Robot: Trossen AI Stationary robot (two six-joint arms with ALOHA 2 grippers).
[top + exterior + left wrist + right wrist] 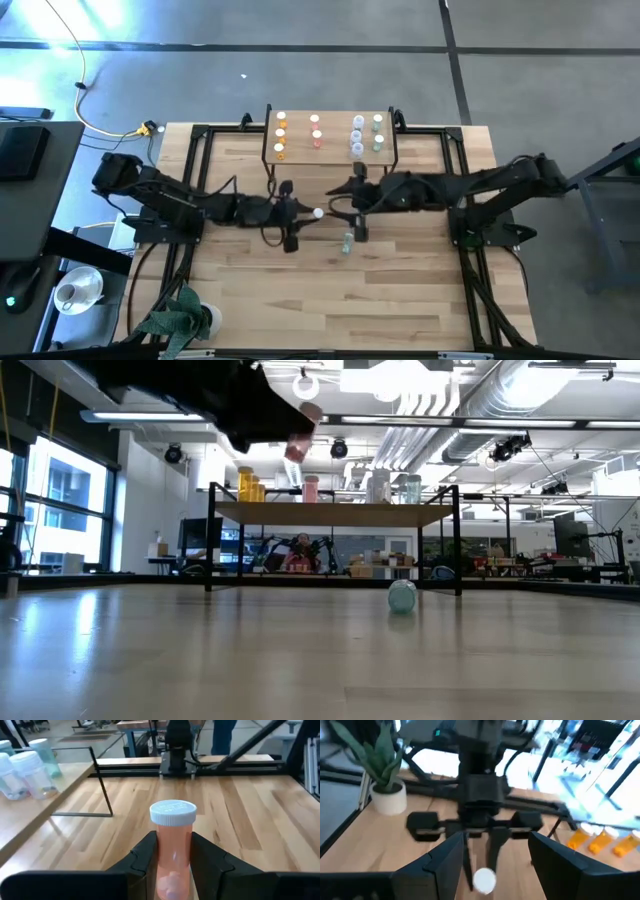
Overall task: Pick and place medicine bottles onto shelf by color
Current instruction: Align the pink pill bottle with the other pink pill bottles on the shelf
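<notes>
The pink-red bottle needs to stand with its own color on the shelf (pixel 335 152), so the robot's right gripper should next grab the bottle by its end with the cap (pixel 318 213).
The light-wood shelf (pixel 335 152) stands at the table's far middle, with orange, pink-red, pale blue-white and teal bottles upright on it in columns; it also shows in the low view (pixel 340 511). My left gripper (pixel 308 213) is shut on a pink-red bottle (pixel 172 855) with a white cap, lifted well above the table (pixel 299 440), near the table's middle. My right gripper (pixel 338 203) is open and empty just right of it, facing it (pixel 492 870). A teal bottle (pixel 347 241) lies on its side on the table (pixel 402 596). My left gripper pinches the pink-red bottle's body (pixel 159 865) between its two fingers, below the white cap (pixel 173 812). The fingers come from the table's left side. The bottle is lifted clear of the table and tilted, cap up and away from the wrist.
A potted plant (pixel 180 320) stands at the near left corner. Black frame rails (pixel 200 180) run along the table's left and right sides. Bare tabletop lies toward the near edge (pixel 340 300).
</notes>
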